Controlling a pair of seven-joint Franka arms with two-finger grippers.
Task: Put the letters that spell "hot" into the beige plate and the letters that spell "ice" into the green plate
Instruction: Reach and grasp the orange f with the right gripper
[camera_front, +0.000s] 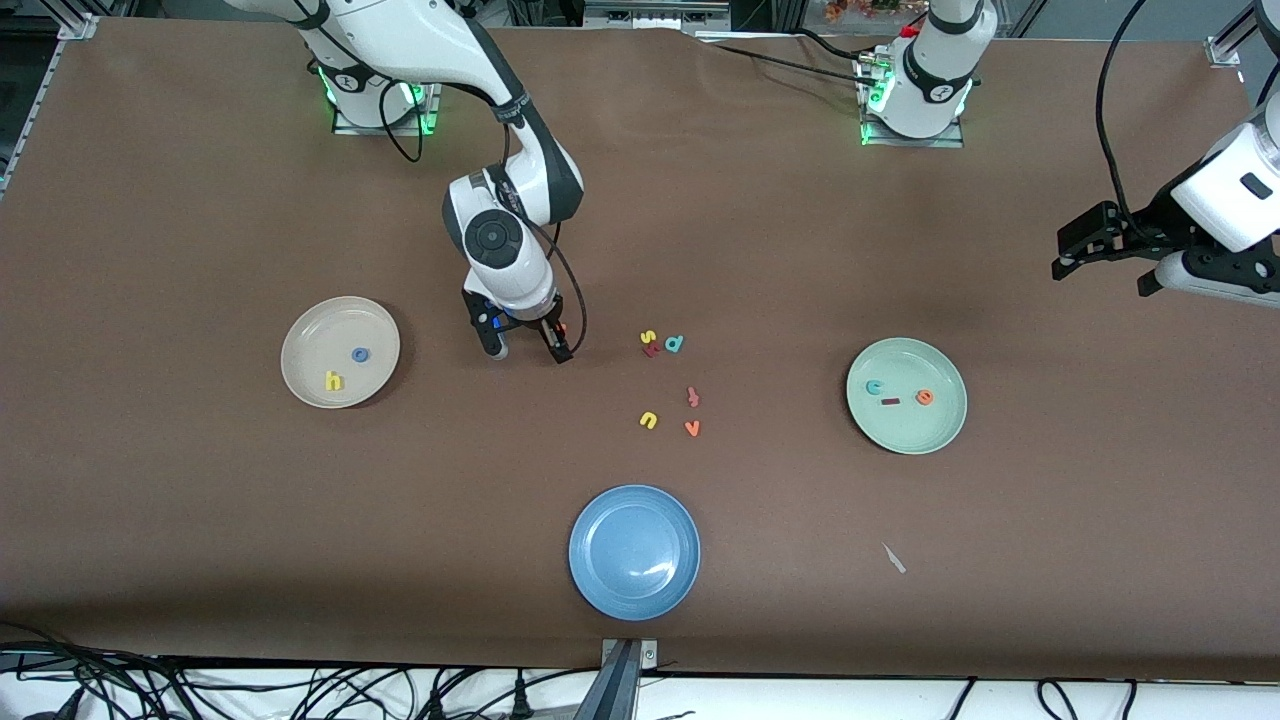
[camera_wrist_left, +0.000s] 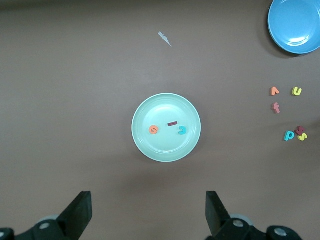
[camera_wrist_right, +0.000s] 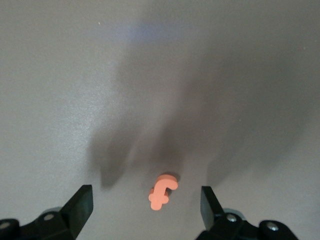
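The right gripper grabs the orange t by its crossbar (camera_wrist_right: 159, 196) next, to complete "hot" in the beige plate.
The beige plate (camera_front: 318, 335) holds a blue o (camera_front: 360, 354) and a yellow h (camera_front: 333, 381). The green plate (camera_front: 905, 432) (camera_wrist_left: 165, 107) holds a teal c (camera_front: 874, 387) (camera_wrist_left: 182, 130), a maroon i (camera_front: 890, 401) (camera_wrist_left: 172, 123) and an orange e (camera_front: 924, 397) (camera_wrist_left: 153, 130). My right gripper (camera_front: 525, 345) (camera_wrist_right: 146, 200) stands open low over the table between the beige plate and the loose letters. The orange f (camera_wrist_right: 162, 191) lies flat between its fingers, touching neither. My left gripper (camera_front: 1105, 272) (camera_wrist_left: 148, 205) waits open in the air near the left arm's end of the table.
Loose letters lie mid-table: a yellow s (camera_front: 648, 337), a dark red letter (camera_front: 652, 349), a teal d (camera_front: 674, 344), a reddish t-like letter (camera_front: 692, 397), a yellow u (camera_front: 648, 420) and an orange v (camera_front: 692, 428). A blue plate (camera_front: 634, 551) sits nearest the front camera, with a pale scrap (camera_front: 893, 558) beside it.
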